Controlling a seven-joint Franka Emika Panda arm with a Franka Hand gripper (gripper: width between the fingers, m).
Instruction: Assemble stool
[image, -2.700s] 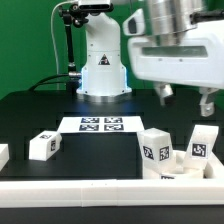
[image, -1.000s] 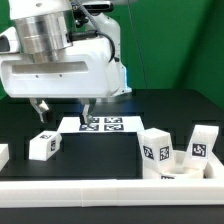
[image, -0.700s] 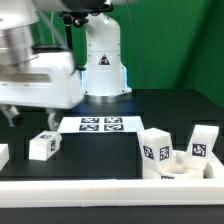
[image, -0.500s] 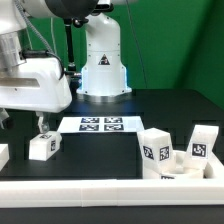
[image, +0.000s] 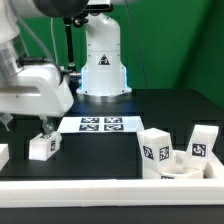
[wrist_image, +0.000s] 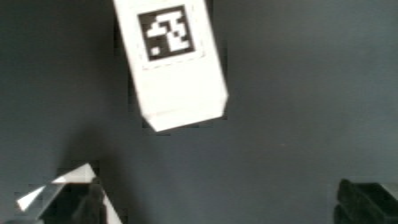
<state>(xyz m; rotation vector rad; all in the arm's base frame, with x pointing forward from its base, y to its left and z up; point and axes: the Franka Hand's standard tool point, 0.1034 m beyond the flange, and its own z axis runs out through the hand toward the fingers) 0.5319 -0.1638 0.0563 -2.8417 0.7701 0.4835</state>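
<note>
The gripper isn't ready to close on the white leg yet and needs to go lower first: its fingers are above the leg and don't reach the leg's sides, so they would miss the leg if they closed now.
A white block leg with a square tag lies on the black table at the exterior view's left. My gripper hangs open just above and slightly left of it, holding nothing. In the wrist view the same leg lies ahead of my gripper, outside the two dark fingertips, which stand far apart. Two more tagged legs stand at the right. A low white part between them is half hidden; I cannot tell whether it is the seat.
The marker board lies at the table's middle, in front of the robot base. A long white rim bar runs along the front edge. Another white piece shows at the far left edge.
My gripper has swept from the exterior view's right across to the left and come down over the left leg. The parts have not moved.
</note>
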